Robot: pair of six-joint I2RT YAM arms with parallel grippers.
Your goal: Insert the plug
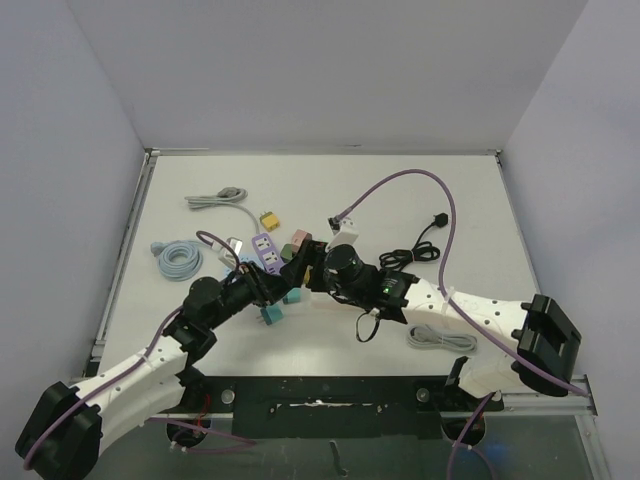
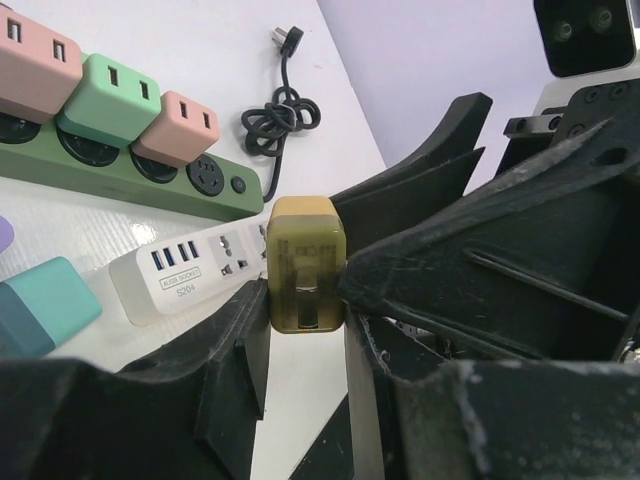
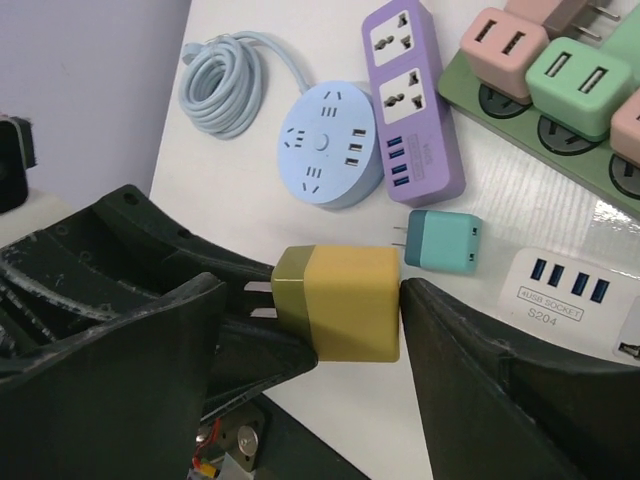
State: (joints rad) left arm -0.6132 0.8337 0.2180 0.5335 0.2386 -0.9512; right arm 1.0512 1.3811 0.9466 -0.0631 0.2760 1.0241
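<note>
I should next grab the yellow plug by its yellow body (image 1: 307,277) (image 3: 354,303) with my right gripper. That keeps the plug's olive prong side free, so its pins can be inserted.
A yellow plug (image 2: 305,262) with an olive prong face is clamped between my left gripper's (image 2: 306,310) two fingers and held above the table. In the right wrist view the same plug (image 3: 345,300) lies lengthwise between my right gripper's (image 3: 312,305) fingers. The right-hand finger (image 3: 470,380) touches its back end, and the prongs stop short of the left-hand finger. Both grippers meet at the table's middle, left (image 1: 283,282) and right (image 1: 306,268). A white power strip (image 2: 190,265) lies just in front.
A green strip (image 2: 130,180) carries pink and green adapters. A purple strip (image 3: 415,90), a round blue socket hub (image 3: 325,145) and a teal plug (image 3: 443,242) lie nearby. A black cable (image 1: 415,252), grey cables (image 1: 215,198) and another yellow plug (image 1: 268,218) lie around.
</note>
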